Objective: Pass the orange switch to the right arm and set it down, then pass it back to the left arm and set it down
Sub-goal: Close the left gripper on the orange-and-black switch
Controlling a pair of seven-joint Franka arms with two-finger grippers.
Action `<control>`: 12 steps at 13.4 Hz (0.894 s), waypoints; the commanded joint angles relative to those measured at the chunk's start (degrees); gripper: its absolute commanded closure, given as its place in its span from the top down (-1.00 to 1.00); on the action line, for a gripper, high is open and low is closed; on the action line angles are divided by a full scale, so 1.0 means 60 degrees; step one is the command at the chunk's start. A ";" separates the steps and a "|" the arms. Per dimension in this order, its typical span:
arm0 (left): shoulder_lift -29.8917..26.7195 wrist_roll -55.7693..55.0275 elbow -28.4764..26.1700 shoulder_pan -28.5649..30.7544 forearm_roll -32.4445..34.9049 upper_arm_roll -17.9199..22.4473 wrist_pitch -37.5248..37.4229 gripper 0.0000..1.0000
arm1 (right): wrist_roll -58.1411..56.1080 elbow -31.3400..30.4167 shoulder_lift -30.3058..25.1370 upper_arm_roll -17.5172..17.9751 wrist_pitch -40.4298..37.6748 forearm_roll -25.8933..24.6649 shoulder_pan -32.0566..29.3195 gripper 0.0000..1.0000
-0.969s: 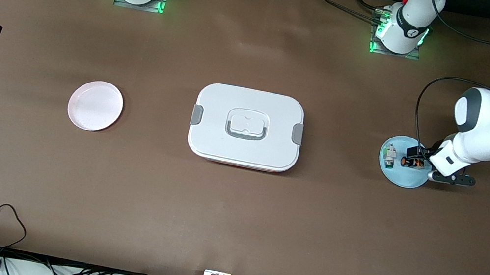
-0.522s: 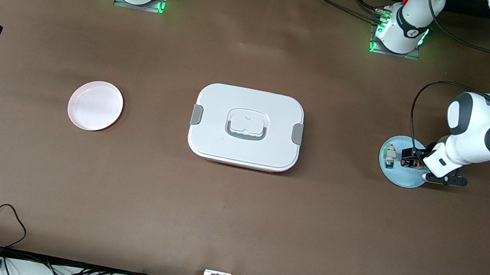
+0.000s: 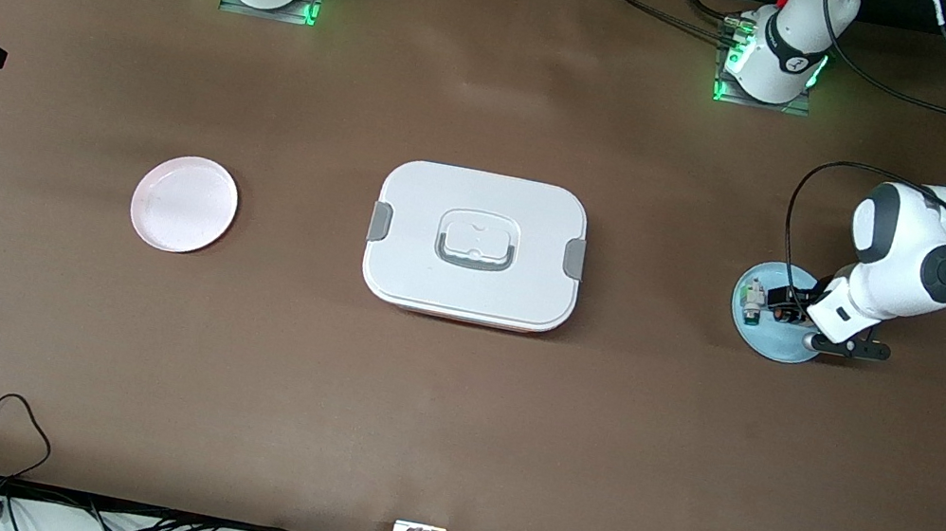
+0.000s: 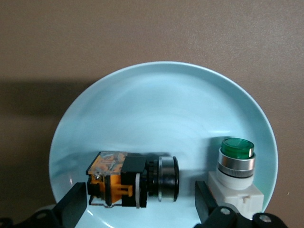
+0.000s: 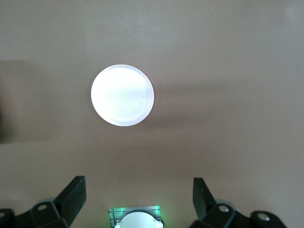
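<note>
My left gripper should close on the switch now, because its fingers reach beside both ends of the orange switch [image 4: 133,180].
The orange switch [image 4: 133,180] lies on its side on a light-blue plate [image 4: 156,104] at the left arm's end of the table. My left gripper [image 4: 140,202] is low over that plate [image 3: 767,346], open, with one finger [image 4: 73,204] at each end of the switch and not touching it. In the front view the left hand [image 3: 840,313] covers most of the switch. The white box [image 3: 485,195] with grey latches sits shut in the middle of the table. My right gripper [image 5: 140,199] hangs open and empty, high over the table near its own base.
A green-capped white component [image 4: 236,164] lies on its side on the same blue plate [image 3: 752,301], beside the switch. A pale pink plate [image 3: 184,204] lies toward the right arm's end, also visible as the plate [image 5: 122,95] in the right wrist view. A black cable loops from the left wrist.
The left arm has shifted its hand toward the box's side of the blue plate, so the hand now covers the switch in the front view. The right arm has not visibly moved.
</note>
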 commanded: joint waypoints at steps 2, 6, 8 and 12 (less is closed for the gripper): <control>0.0052 -0.0084 -0.0052 -0.0021 0.0027 -0.0026 0.0233 0.73 | -0.0130 0.0203 0.0067 0.0015 -0.0124 0.0127 -0.0039 1.00; 0.0038 0.0498 -0.0023 -0.0006 0.0041 -0.0026 0.0233 -0.04 | -0.0130 0.0203 0.0067 0.0015 -0.0153 0.0127 -0.0039 1.00; 0.0008 0.1537 0.0050 0.0052 0.0041 -0.0026 0.0218 -0.35 | -0.0130 0.0203 0.0067 0.0015 -0.0153 0.0127 -0.0039 1.00; -0.0079 0.1688 0.0123 0.0052 0.0041 -0.0041 0.0102 -0.61 | -0.0130 0.0203 0.0067 0.0015 -0.0124 0.0142 -0.0039 1.00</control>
